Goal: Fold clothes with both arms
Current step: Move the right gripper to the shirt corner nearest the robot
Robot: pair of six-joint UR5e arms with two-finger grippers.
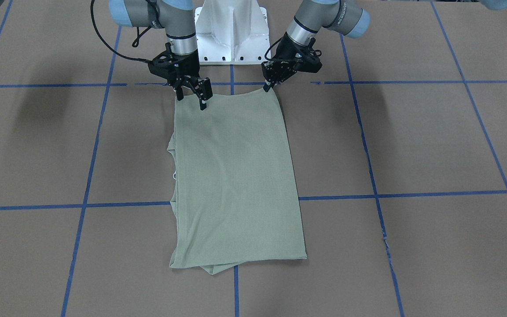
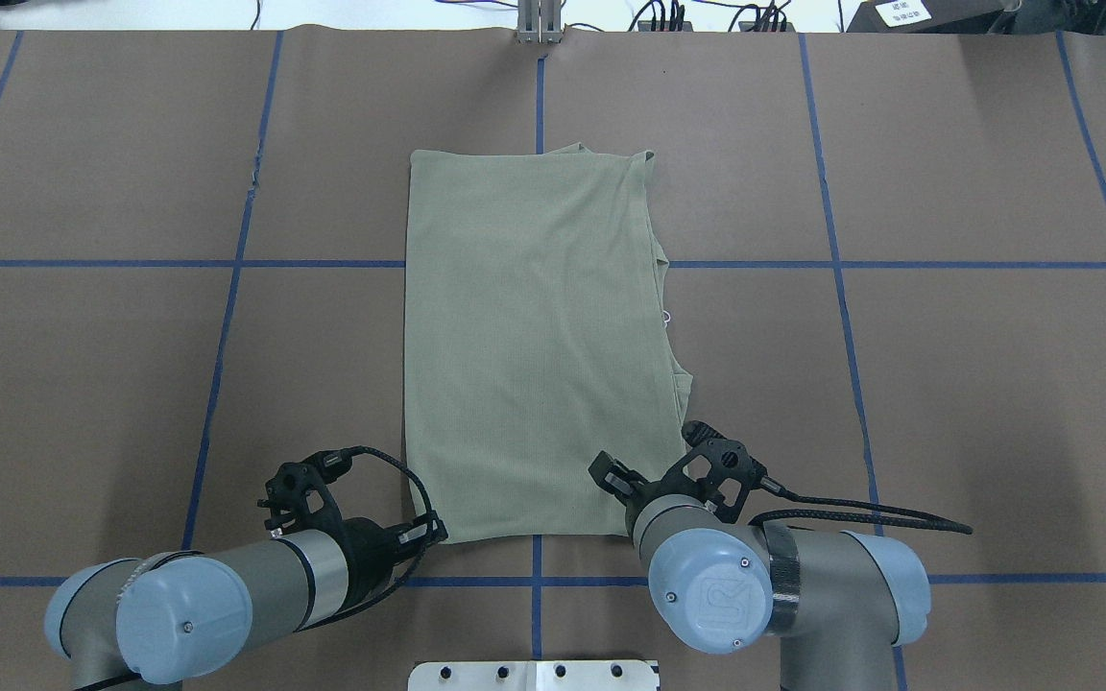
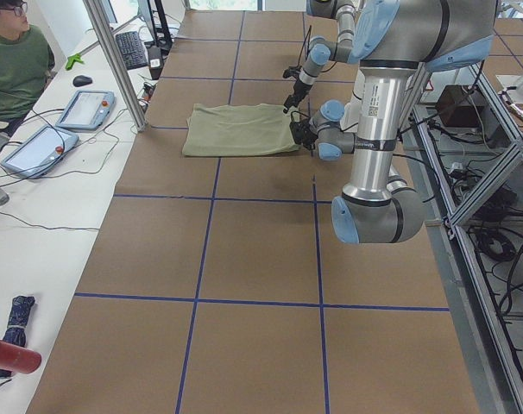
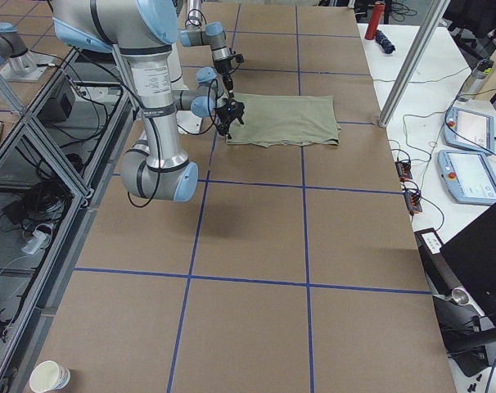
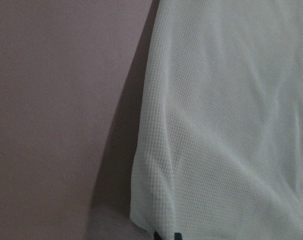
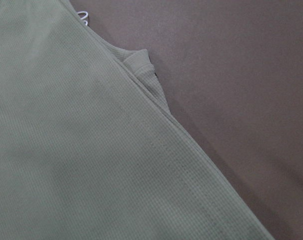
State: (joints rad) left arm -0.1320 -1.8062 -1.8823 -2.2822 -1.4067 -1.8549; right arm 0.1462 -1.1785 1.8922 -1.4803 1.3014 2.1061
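The shirt is ready for my right gripper to close on, as both spread fingers reach down to the near corner's cloth beside its long edge.
The sage-green shirt lies folded lengthwise into a long strip on the brown table, running away from the robot. Its white neck loop pokes out of the edge on my right side. My left gripper is shut on the shirt's near corner, which is lifted slightly off the table; the left wrist view shows that raised cloth casting a shadow. My right gripper is open, its fingers spread just over the other near corner. The right wrist view shows the cloth and the ribbed neck.
The white base pedestal stands just behind both grippers. Blue tape lines grid the table. An operator sits at a side desk with tablets behind an aluminium post. A paper cup stands at a far corner.
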